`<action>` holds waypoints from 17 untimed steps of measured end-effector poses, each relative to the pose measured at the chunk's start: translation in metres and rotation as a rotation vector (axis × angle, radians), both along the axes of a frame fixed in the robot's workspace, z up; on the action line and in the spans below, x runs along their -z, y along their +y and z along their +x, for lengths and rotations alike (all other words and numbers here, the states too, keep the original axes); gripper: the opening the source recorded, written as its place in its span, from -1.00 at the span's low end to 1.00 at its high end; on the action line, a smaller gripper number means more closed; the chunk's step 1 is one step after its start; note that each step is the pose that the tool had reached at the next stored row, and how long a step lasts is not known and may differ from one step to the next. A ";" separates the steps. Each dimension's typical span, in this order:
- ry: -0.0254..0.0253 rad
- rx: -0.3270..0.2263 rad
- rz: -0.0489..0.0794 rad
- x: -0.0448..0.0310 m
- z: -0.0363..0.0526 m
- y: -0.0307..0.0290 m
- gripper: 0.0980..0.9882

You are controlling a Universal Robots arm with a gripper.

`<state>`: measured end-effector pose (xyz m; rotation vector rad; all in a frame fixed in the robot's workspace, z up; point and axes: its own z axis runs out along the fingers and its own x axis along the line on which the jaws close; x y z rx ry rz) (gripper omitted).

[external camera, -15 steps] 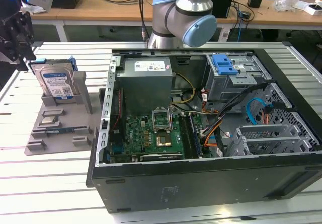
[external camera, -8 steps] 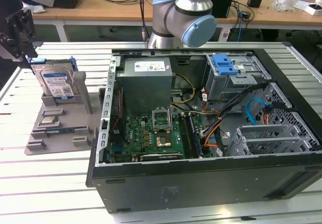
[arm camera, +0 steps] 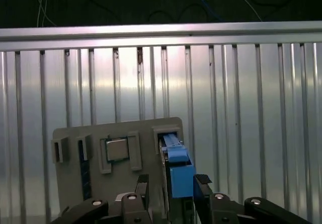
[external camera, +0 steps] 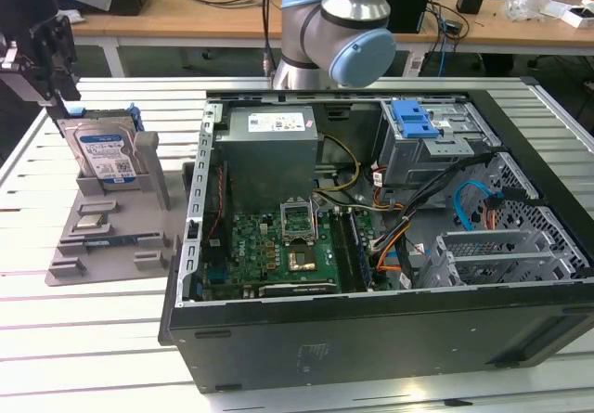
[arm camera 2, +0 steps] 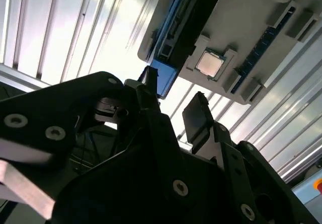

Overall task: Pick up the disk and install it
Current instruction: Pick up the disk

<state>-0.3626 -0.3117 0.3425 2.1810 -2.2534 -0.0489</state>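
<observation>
My fingers stop near the top edge of the disk, short of its sides, so my gripper should move down about 6 cm before it closes on the disk.
The disk, silver-grey with a white-and-blue label and a blue carrier frame, stands on edge in a grey holder at the exterior view's left, outside the computer case. My gripper hangs just above and behind it. In the first wrist view the gripper is open, with its fingers still above the disk's sides, one lined up to each side of the disk's blue frame and a gap showing only on the left side, the right finger being right at the frame's edge. The second wrist view shows the gripper open too, close to the blue frame.
The open computer case lies at the centre and right, with a motherboard, a grey power supply and a metal drive cage with a blue latch. A processor chip sits in the holder. The table is slatted metal.
</observation>
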 end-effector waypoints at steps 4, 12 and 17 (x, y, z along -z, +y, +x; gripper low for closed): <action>0.0002 -0.026 -0.003 0.0076 0.0012 0.0047 -0.14; 0.0001 -0.061 -0.009 0.0273 0.0044 0.0112 -0.14; 0.0002 -0.064 -0.010 0.0405 0.0058 0.0113 -0.14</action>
